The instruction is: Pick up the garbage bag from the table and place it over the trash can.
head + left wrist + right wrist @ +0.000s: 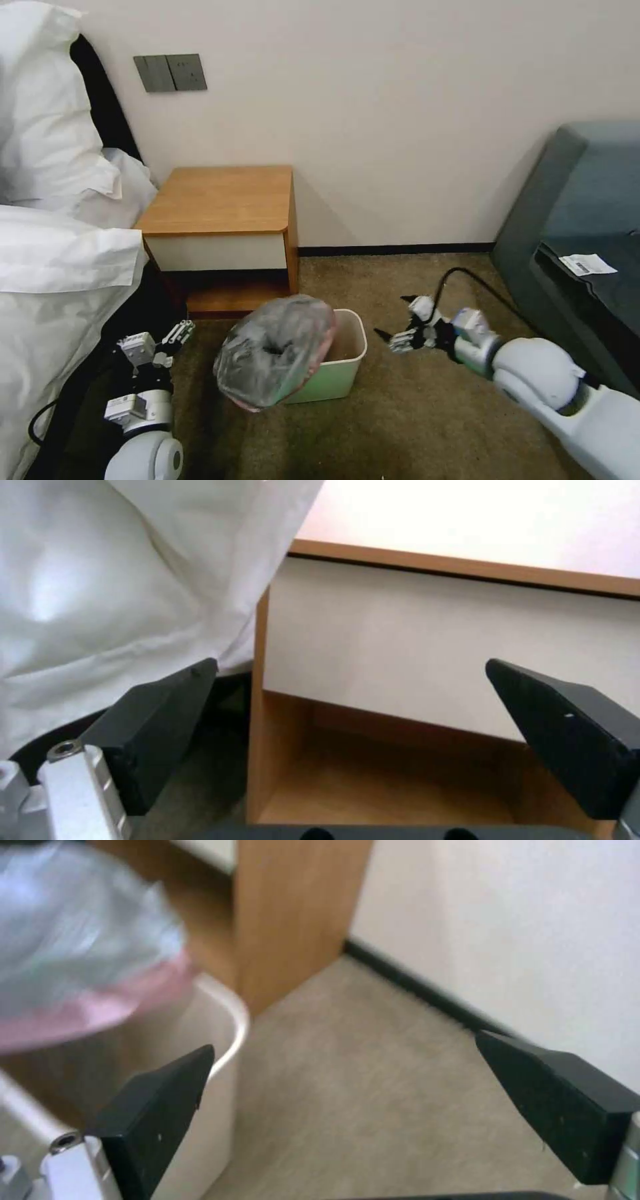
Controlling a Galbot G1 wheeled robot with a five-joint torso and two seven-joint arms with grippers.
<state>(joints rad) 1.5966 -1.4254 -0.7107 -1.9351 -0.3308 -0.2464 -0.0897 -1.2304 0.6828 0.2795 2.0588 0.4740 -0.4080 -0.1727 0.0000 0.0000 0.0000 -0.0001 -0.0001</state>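
Observation:
The robot needs to grab the garbage bag [277, 350] next with its left gripper, by its loose edge jutting out past the trash can [357, 347], because the bag hangs slack over the can.
The garbage bag [277, 350], crinkly grey plastic with a pink edge, lies bunched over the left part of the trash can [357, 347], hiding most of its opening. The right wrist view shows the garbage bag [80, 950] above the trash can's cream rim [230, 1015]. My right gripper [393, 319] hovers open just right of the bin, apart from the bag, nothing between its fingers [345, 1042]. My left gripper [172, 337] stands open low beside the bed, facing the table [220, 200], whose white drawer front [433, 645] and lower shelf it looks at.
White bedding [60, 267] crowds the left side, right next to my left arm. A dark grey sofa [580, 220] with a paper slip [587, 265] stands at the right. Brown carpet [413, 413] lies open in front of the bin. The wall runs behind.

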